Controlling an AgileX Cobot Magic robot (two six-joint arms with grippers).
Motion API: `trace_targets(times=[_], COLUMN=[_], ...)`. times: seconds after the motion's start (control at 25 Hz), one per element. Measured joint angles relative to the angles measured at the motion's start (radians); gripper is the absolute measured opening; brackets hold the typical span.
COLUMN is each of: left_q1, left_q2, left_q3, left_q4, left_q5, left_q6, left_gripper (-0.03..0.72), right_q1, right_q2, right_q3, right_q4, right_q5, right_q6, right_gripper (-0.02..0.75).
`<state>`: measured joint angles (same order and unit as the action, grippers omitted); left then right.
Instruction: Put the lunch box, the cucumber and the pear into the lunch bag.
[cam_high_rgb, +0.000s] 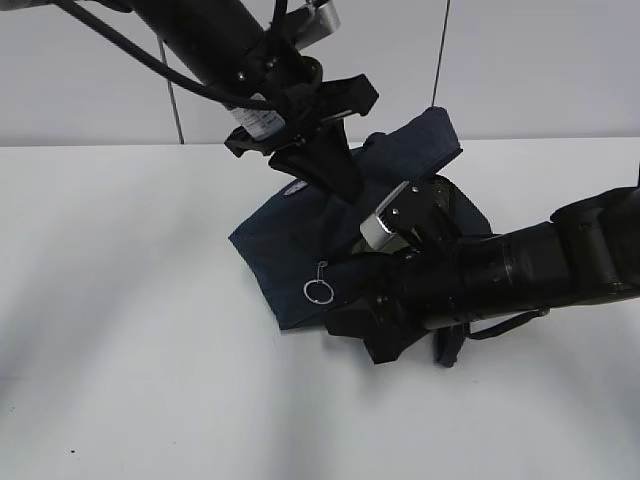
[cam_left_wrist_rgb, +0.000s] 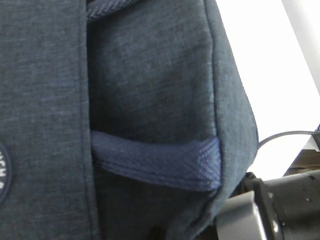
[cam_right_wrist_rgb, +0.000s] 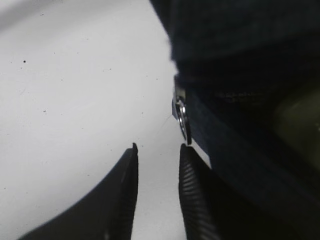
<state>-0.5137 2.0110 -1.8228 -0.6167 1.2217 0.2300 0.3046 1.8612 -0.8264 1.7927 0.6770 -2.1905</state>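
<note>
Next, my right gripper grabs the zipper pull's metal ring (cam_high_rgb: 319, 292). The metal ring sticks out over empty table, while the bag fabric (cam_high_rgb: 345, 272) crowds the zipper pull's slider.
The dark navy lunch bag (cam_high_rgb: 290, 245) lies mid-table with its flap (cam_high_rgb: 425, 140) raised. My left gripper (cam_high_rgb: 338, 182) comes down from the upper left, shut on the bag's fabric near the white logo (cam_high_rgb: 296, 188). In the left wrist view its jaws are hidden, and bag fabric (cam_left_wrist_rgb: 150, 80) and a strap handle (cam_left_wrist_rgb: 160, 162) fill the frame. My right gripper (cam_right_wrist_rgb: 157, 146) stands open and empty over the table, just short of the zipper's metal ring pull (cam_right_wrist_rgb: 182, 119) (cam_high_rgb: 318, 290). A blurred greenish patch (cam_right_wrist_rgb: 295, 115) shows inside the opening. The lunch box, cucumber and pear are not identifiable.
The white table (cam_high_rgb: 120, 330) stretches to the left and front of the bag. The right arm (cam_high_rgb: 520, 265) lies low across the bag's right side. A dark cable (cam_high_rgb: 438, 50) hangs at the back wall.
</note>
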Motion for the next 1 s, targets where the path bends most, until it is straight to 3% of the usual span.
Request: trace_targets(times=[1.0], left_q1=[0.000], left_q2=[0.016], left_q3=[0.000], left_q4=[-0.046], left_q5=[-0.004], left_q6=[0.000], left_gripper=[-0.015], right_q1=[0.000], right_q2=[-0.058], right_q3=[-0.002], right_q4=[0.000], right_q5=[-0.171], right_q6=[0.025], right_gripper=[0.240])
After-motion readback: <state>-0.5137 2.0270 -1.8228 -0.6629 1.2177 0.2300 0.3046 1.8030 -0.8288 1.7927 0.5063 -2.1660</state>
